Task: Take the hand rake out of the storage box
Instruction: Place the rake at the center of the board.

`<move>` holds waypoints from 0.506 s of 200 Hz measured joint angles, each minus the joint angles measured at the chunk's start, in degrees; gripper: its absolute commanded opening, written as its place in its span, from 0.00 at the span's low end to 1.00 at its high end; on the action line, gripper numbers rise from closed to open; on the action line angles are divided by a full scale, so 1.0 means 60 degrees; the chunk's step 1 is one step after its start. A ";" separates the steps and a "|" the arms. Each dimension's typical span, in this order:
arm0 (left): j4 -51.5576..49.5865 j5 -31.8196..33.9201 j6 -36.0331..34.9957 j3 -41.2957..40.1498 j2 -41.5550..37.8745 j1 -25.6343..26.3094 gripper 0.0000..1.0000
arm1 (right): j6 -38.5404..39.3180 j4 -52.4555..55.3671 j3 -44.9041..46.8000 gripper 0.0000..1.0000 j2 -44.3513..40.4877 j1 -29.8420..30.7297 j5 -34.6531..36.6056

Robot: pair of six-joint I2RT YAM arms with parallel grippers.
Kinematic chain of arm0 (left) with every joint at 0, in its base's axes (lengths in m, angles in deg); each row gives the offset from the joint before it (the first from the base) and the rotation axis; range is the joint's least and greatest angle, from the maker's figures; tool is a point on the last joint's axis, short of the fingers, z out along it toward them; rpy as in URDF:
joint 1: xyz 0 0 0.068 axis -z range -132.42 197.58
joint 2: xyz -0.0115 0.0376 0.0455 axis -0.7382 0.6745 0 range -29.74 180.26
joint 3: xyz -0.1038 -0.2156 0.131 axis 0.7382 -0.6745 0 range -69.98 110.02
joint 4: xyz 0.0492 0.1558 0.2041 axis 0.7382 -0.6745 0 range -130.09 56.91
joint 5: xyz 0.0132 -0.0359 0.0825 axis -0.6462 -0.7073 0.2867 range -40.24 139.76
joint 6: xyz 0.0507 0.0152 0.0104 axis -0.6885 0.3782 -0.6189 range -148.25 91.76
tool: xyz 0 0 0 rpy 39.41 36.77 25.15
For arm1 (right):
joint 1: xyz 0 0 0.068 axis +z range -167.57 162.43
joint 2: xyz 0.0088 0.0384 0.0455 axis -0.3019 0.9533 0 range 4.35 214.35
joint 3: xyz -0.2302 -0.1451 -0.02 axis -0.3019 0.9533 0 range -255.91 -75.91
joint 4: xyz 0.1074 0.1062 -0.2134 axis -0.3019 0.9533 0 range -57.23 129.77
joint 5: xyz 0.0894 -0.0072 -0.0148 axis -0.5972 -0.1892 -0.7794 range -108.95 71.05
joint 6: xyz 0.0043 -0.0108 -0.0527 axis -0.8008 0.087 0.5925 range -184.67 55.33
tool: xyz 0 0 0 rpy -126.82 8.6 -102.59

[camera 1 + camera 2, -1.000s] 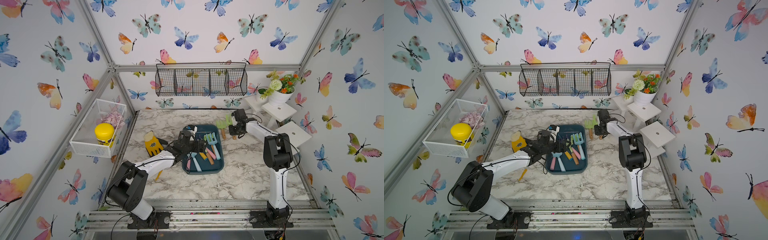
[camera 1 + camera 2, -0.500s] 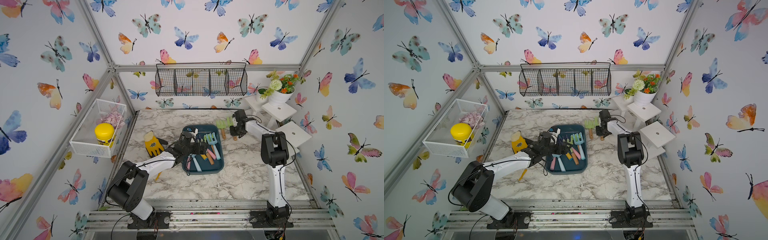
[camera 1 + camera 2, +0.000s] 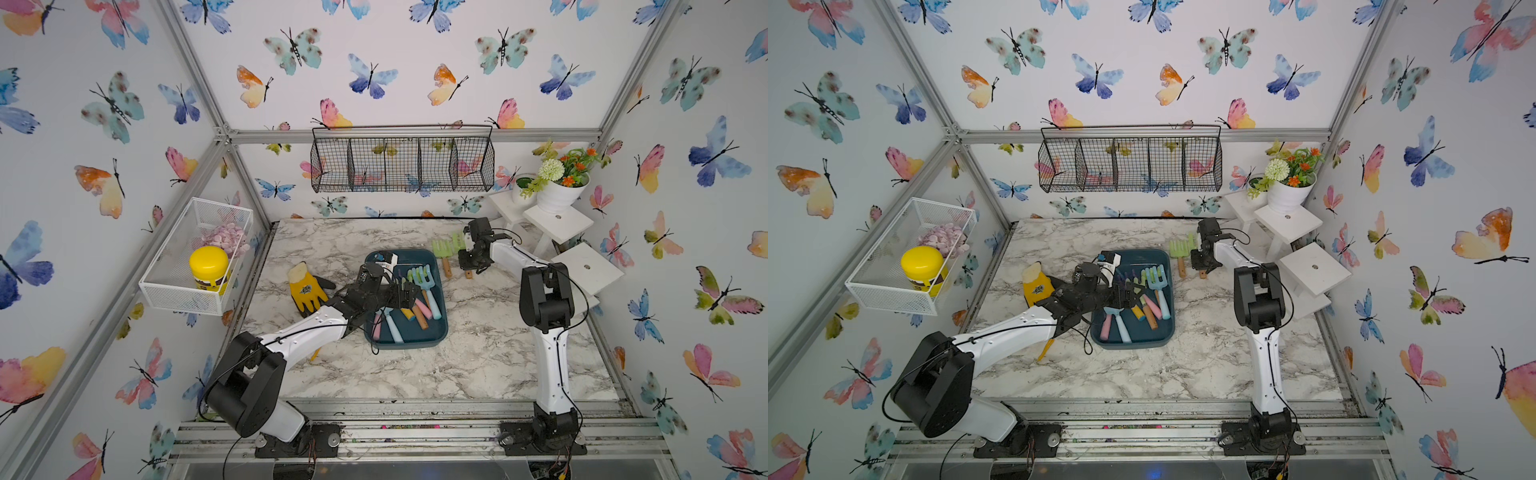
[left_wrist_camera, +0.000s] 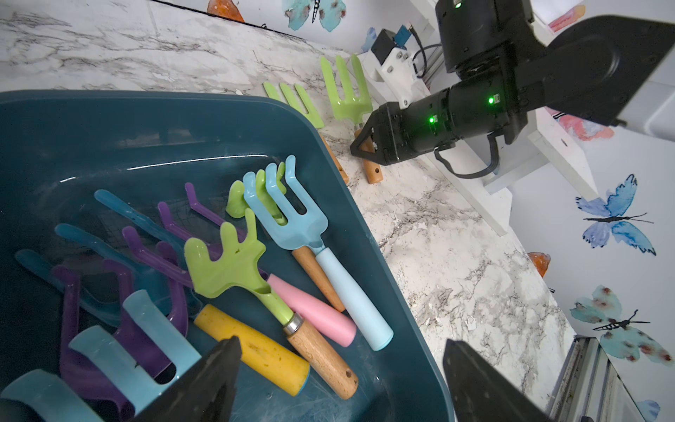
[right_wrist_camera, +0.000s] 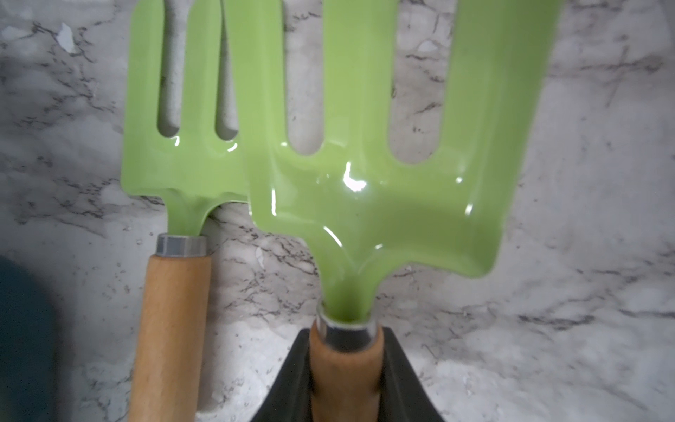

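The green hand rake in my right gripper is over flat, open marble and would land beside the second green rake, so my right gripper should open now.
The dark teal storage box [image 3: 441, 332] [image 3: 1168, 332] [image 4: 109, 139] sits mid-table, filled with several hand tools. Among them are a green hand rake with a wooden handle [image 4: 226, 263], a light blue fork [image 4: 288, 215], and yellow [image 4: 252, 343] and pink [image 4: 310, 310] handles. My left gripper [image 3: 409, 293] [image 3: 1129, 295] [image 4: 341, 343] hangs open over the handles, holding nothing. Outside the box at the back right, my right gripper [image 3: 467, 259] [image 3: 1200, 259] [image 5: 345, 365] [image 4: 361, 146] is shut on the wooden handle of a green hand rake [image 5: 383, 182] [image 3: 457, 241]. Its head overlaps a second green rake [image 5: 175, 164] [image 3: 441, 249] lying on the marble.
A yellow glove [image 3: 307, 289] lies left of the box, beside my left arm. A white mesh basket [image 3: 174, 291] with a yellow-lidded jar hangs on the left wall. A black wire basket [image 3: 403, 166] is on the back wall. White steps with a flower pot [image 3: 557, 195] fill the back right corner.
My left gripper has reached farther over the box toward the tool handles and opened a little wider. The right arm has shifted only slightly, still gripping the green rake.
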 measured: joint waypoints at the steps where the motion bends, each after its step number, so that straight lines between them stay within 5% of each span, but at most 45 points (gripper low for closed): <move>1: -0.0004 0.0004 -0.0004 0.0000 -0.0007 0.0000 0.92 | 0.0004 0.0000 -0.0007 0.20 0.0004 0.0000 0.0000; 101: -0.0583 0.0004 -0.0098 0.0357 -0.0484 0.0000 0.93 | -0.0131 0.0113 -0.0062 0.36 0.0044 -0.0062 -0.0284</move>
